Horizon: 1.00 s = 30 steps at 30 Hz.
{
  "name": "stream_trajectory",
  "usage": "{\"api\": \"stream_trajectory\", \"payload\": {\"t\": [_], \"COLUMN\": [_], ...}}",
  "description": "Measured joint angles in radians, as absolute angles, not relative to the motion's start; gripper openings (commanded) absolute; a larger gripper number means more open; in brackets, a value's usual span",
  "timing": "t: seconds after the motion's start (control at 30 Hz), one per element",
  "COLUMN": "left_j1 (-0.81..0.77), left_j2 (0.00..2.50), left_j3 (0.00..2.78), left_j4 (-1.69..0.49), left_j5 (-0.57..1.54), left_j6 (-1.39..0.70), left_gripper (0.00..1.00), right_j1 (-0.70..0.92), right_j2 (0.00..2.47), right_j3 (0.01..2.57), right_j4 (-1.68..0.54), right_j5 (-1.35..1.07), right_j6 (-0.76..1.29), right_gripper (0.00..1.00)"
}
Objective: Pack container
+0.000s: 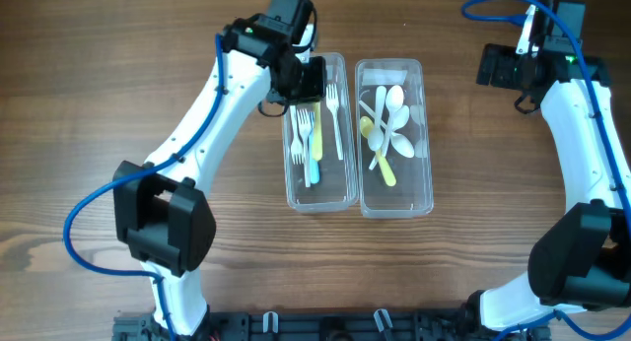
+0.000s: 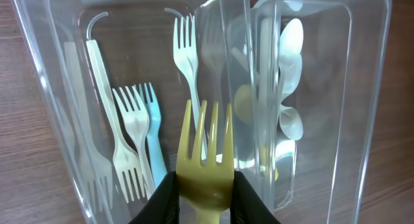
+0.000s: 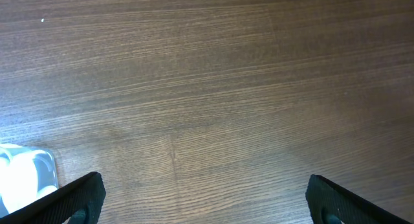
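Observation:
The yellow fork (image 2: 204,160) is inside the sides of the fork container, above the white and blue forks, so my left gripper opens next.
Two clear plastic containers stand side by side mid-table. The left container (image 1: 296,188) holds several forks, white and blue. The right container (image 1: 424,173) holds white and yellow spoons (image 1: 386,119). My left gripper (image 1: 304,82) hovers over the far end of the left container and is shut on a yellow fork (image 2: 204,160), tines pointing toward the far side, above the white forks (image 2: 132,136) and a blue fork (image 2: 155,136). My right gripper (image 3: 204,201) is open and empty over bare wood at the far right (image 1: 513,65).
The wooden table (image 1: 99,104) surrounds the containers. A corner of the spoon container (image 3: 26,175) shows at the left edge of the right wrist view. The arm bases stand at the near edge.

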State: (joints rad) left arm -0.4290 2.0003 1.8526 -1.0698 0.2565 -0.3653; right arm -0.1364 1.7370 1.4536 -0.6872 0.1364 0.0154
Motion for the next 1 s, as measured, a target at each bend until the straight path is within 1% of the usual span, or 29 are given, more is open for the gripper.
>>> {"api": "stream_trajectory", "payload": {"t": [0.03, 0.07, 0.1, 0.2, 0.33, 0.47, 0.57, 0.7, 0.73, 0.8, 0.93, 1.0], "left_j1": [-0.429, -0.429, -0.428, -0.424, -0.422, -0.419, -0.403, -0.347, -0.292, -0.240, -0.089, -0.025], "left_j2": [2.001, 2.001, 2.001, 2.001, 2.001, 2.001, 2.001, 2.001, 2.001, 2.001, 2.001, 2.001], "left_j3": [1.853, 1.853, 1.853, 1.853, 1.853, 1.853, 1.853, 1.853, 1.853, 1.853, 1.853, 1.853], "left_j4": [-1.070, -1.070, -1.070, -1.070, -1.070, -1.067, -1.053, -1.047, -1.038, -1.031, -1.028, -1.028], "left_j5": [0.256, 0.254, 0.252, 0.244, 0.221, 0.189, 0.151, 0.081, 0.046, 0.028, -0.001, -0.008], "left_j6": [-0.366, -0.366, -0.366, -0.366, -0.372, -0.371, -0.346, -0.312, -0.299, -0.291, -0.281, -0.282], "left_gripper": [0.12, 0.29, 0.37, 0.45, 0.47, 0.59, 0.63, 0.76, 0.77, 0.81, 0.99, 1.00], "right_j1": [-0.136, -0.136, -0.136, -0.136, -0.136, -0.136, -0.136, -0.136, -0.136, -0.136, -0.136, -0.136], "right_j2": [1.737, 1.737, 1.737, 1.737, 1.737, 1.737, 1.737, 1.737, 1.737, 1.737, 1.737, 1.737], "right_j3": [1.454, 1.454, 1.454, 1.454, 1.454, 1.454, 1.454, 1.454, 1.454, 1.454, 1.454, 1.454], "right_j4": [-0.687, -0.687, -0.687, -0.687, -0.687, -0.687, -0.687, -0.687, -0.687, -0.687, -0.687, -0.688], "right_j5": [0.136, 0.136, 0.136, 0.136, 0.136, 0.136, 0.136, 0.136, 0.136, 0.136, 0.136, 0.136], "right_j6": [0.015, 0.015, 0.015, 0.015, 0.015, 0.015, 0.015, 0.015, 0.015, 0.015, 0.015, 0.015], "right_gripper": [1.00, 1.00, 1.00, 1.00, 1.00, 1.00, 1.00, 1.00, 1.00, 1.00, 1.00, 1.00]}}
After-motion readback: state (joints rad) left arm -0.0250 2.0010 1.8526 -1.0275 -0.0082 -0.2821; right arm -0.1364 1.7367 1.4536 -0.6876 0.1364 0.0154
